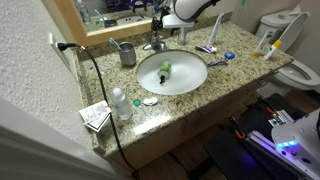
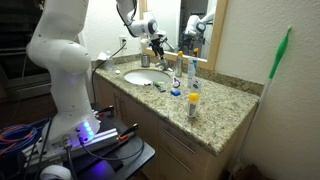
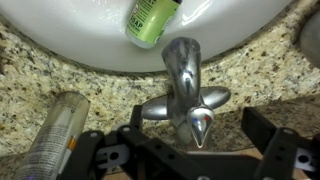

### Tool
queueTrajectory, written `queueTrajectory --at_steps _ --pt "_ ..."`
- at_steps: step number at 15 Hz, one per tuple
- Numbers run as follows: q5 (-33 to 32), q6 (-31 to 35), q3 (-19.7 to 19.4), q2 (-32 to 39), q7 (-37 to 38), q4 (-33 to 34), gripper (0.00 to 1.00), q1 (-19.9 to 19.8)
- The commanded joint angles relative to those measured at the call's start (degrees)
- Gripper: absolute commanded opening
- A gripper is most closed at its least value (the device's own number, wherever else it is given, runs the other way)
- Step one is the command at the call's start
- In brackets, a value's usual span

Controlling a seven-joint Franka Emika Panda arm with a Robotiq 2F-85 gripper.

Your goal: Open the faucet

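The faucet's lever handle [image 1: 155, 39] [image 3: 200, 122] is between my fingertips but still below them, so my gripper needs to lower first and only then close on the handle.
The faucet [image 3: 183, 85] is a small silver tap with a short spout over the white basin [image 3: 80, 40] and a lever handle with red and blue marks. In the wrist view my gripper [image 3: 195, 138] is open, with one black finger on each side of the lever handle and not touching it. In both exterior views the gripper [image 1: 160, 30] [image 2: 157, 42] hangs just above the faucet [image 1: 154, 44] at the back of the basin [image 1: 190, 85] [image 2: 135, 78].
A green bottle [image 3: 152, 18] [image 1: 165, 69] lies in the basin. A silver can [image 3: 55, 130] stands on the granite counter beside the faucet. A grey metal cup [image 1: 127, 52] stands by the mirror. Bottles [image 2: 194, 100] and toothbrushes stand on the counter [image 1: 230, 55].
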Motion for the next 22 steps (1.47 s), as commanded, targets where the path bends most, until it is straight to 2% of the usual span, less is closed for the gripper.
queueTrajectory --at_steps 1,2,3,4,5,9,14,17,21,22 --pt "0.9 1.31 -2.54 3.42 -1.32 2.4 1.0 1.78" --pt "0.66 1.87 -3.14 4.23 -0.98 2.82 1.0 2.16" --pt "0.86 2.31 -3.45 4.83 -0.89 3.17 0.75 2.43" --pt "1.46 2.62 -3.36 5.04 -1.5 3.2 0.74 2.35" --pt "1.46 3.15 -3.53 5.22 -1.55 3.24 0.68 2.63" --pt "3.12 4.1 -2.64 4.03 -2.64 2.29 0.4 2.6" --pt "2.65 2.99 -3.7 0.45 -1.73 0.16 0.05 3.83" --pt "2.89 3.62 -3.97 -0.35 -0.84 -0.51 0.07 4.23" --pt "8.08 8.16 -2.46 -1.33 0.18 -1.92 0.07 3.03" --pt "9.69 7.85 -2.34 -5.32 -0.75 -4.68 0.07 2.1"
